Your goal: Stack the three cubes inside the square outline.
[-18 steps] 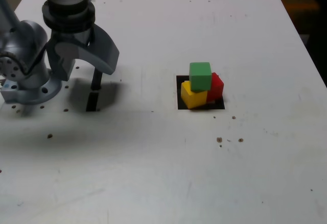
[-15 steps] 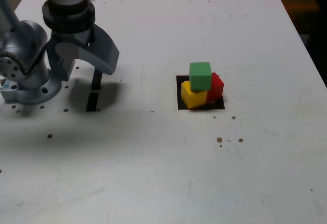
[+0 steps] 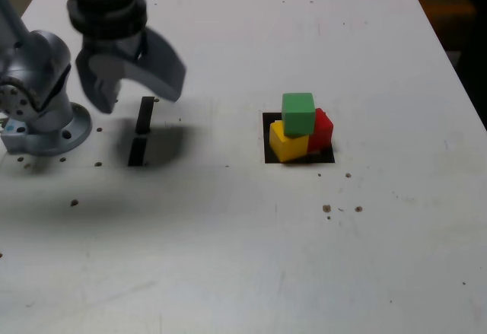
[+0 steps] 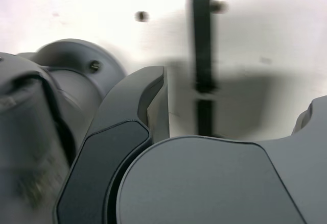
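The gripper should next grab the green cube by its opposite sides and lift it off, so the yellow and red cubes under it become free for stacking.
Three cubes are piled on the square outline of black tape. The yellow cube and red cube sit side by side, and the green cube rests on top, across both. My gripper hangs well off to the exterior view's left of the pile, near the arm's base, open and holding nothing. In the wrist view my grey fingers, the arm's grey base and the table below show; the cubes and outline are out of that view.
Two short black tape strips lie end to end under the gripper and also show as the strips in the wrist view. The arm's grey base stands at the exterior view's left edge. Small brown specks dot the white table.
The gripper has lifted and shifted slightly toward the exterior view's right, uncovering the upper tape strip. The cubes have not moved.
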{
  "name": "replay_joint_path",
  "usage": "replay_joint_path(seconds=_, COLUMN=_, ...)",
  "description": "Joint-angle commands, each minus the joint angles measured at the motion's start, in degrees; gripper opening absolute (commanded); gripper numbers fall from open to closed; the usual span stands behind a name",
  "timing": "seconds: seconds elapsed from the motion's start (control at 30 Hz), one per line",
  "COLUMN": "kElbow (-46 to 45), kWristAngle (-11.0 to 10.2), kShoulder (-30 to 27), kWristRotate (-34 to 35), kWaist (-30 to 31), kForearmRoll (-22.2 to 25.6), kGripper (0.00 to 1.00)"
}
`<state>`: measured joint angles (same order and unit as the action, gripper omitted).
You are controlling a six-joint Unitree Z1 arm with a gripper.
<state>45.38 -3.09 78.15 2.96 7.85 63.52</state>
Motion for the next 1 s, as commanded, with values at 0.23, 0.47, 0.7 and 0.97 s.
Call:
replay_joint_path(seconds=0.23, kElbow=38.0, kWristAngle=-2.8, kShoulder=8.0, kWristRotate=-2.8, kWaist=3.2, kForearmRoll=20.2, kGripper=0.96)
replay_joint_path(seconds=0.47, kElbow=56.8, kWristAngle=-2.6, kShoulder=20.5, kWristRotate=-3.2, kWaist=6.0, kForearmRoll=22.2, kGripper=0.96)
replay_joint_path(seconds=0.7, kElbow=57.7, kWristAngle=-4.6, kShoulder=24.7, kWristRotate=-3.8, kWaist=5.5, kForearmRoll=22.7, kGripper=0.95)
replay_joint_path(seconds=0.97, kElbow=56.3, kWristAngle=-3.9, kShoulder=28.0, kWristRotate=-3.9, kWaist=5.0, kForearmRoll=22.3, kGripper=0.94)
